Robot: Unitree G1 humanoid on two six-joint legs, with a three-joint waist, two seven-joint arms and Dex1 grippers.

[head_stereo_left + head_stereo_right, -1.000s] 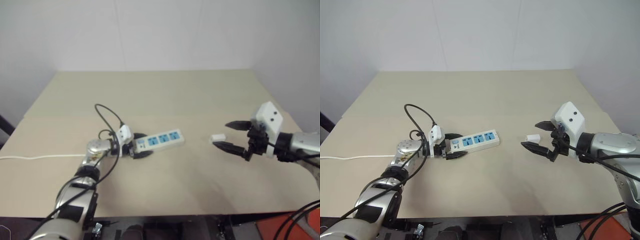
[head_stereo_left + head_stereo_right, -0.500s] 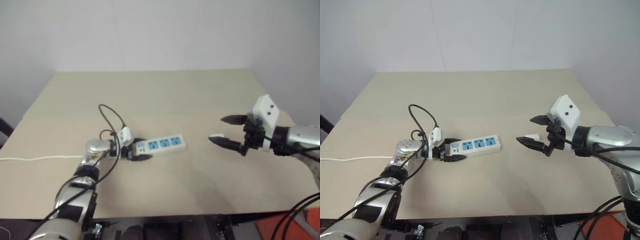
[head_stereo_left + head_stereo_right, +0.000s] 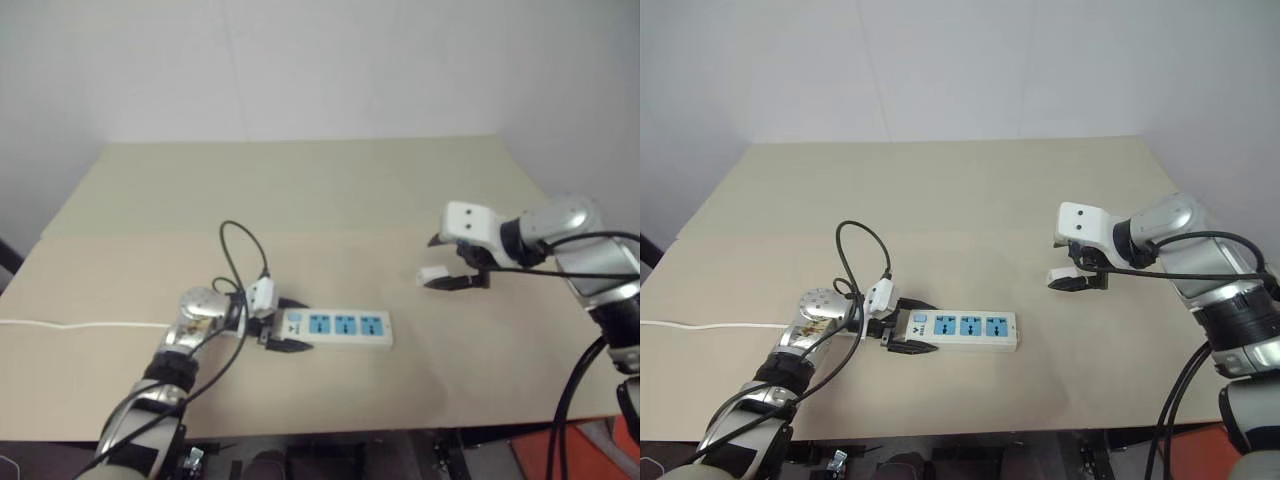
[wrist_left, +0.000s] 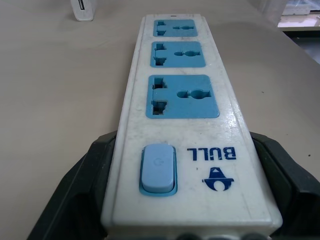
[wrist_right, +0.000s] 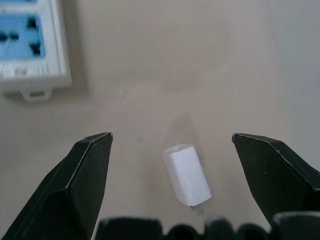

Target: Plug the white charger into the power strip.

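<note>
The charger has metal prongs sticking out of one end, so my right gripper will next hold it by the long flat sides of its body (image 3: pixel 432 274).
The power strip (image 3: pixel 962 330) lies flat on the tan table (image 3: pixel 940 190), its three blue sockets facing up. My left gripper (image 3: pixel 902 333) is shut on its switch end; in the left wrist view the black fingers (image 4: pixel 90 175) press against both sides of the strip (image 4: pixel 182 95). The white charger (image 3: pixel 1059 277) lies on the table to the right of the strip and apart from it. My right gripper (image 5: pixel 171 136) hangs open just above the charger (image 5: pixel 186 175), pointing down, with one finger on each side and neither touching it.
The strip's white cord (image 3: pixel 700 325) runs left off the table's edge. A black cable (image 3: pixel 865 250) loops above my left wrist. The table's right edge (image 3: pixel 1200 215) is close behind my right arm.
My left gripper closed on the strip's switch end and pulled it nearer, swinging it level. My right gripper moved in over the charger and tipped downward.
</note>
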